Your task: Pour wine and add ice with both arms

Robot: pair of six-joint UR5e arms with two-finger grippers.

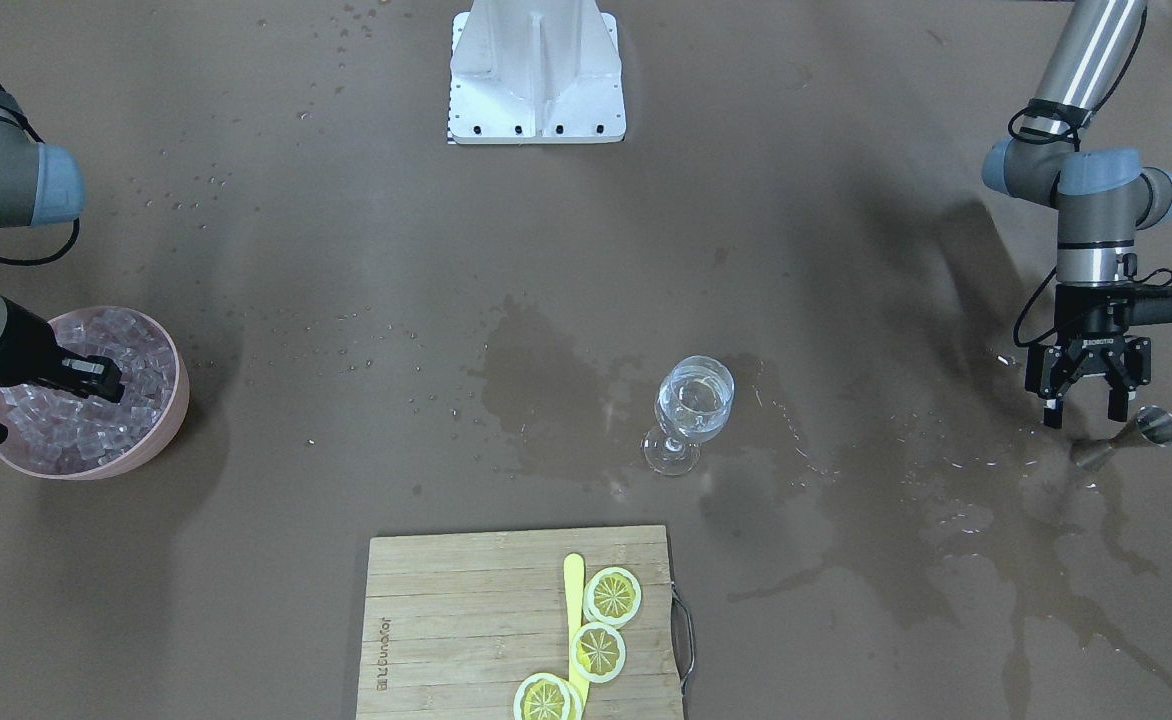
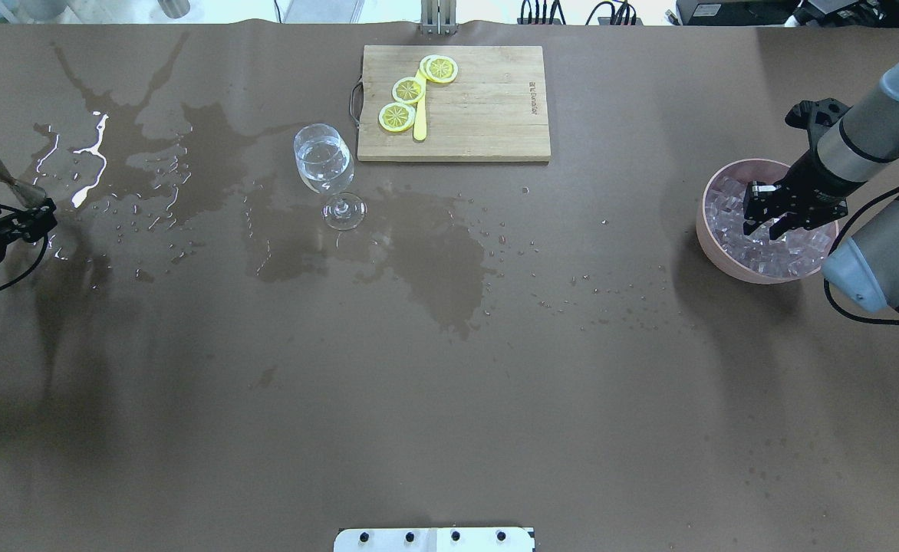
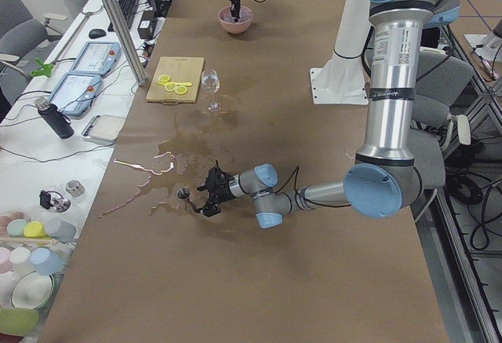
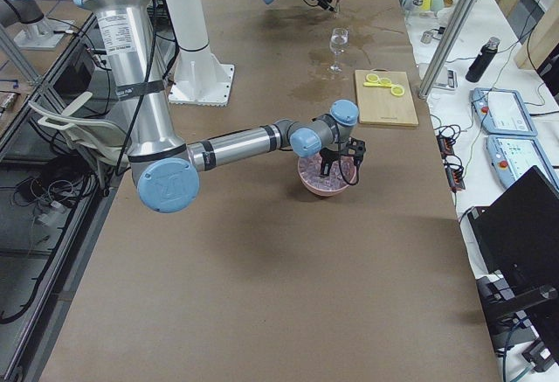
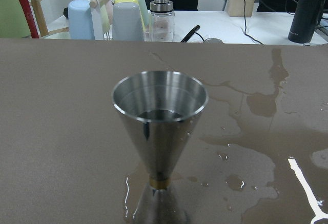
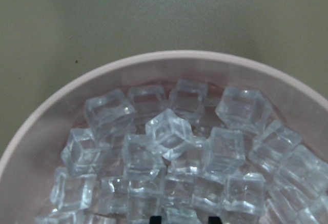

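My right gripper should next grab the ice cube by its opposite sides to add ice to the wine.
A clear wine glass stands upright mid-table, with clear wine in its bowl; it also shows in the overhead view. A steel jigger stands upright on the wet table, nearly empty. My left gripper is open just short of the jigger, not touching it. My right gripper is open, its fingertips down among the ice in a pink bowl. No cube is clearly held.
A wooden cutting board with lemon slices and a yellow knife lies at the table's far edge from the robot. Spilled liquid spreads around the jigger and glass. The white mounting post stands at the robot's edge.
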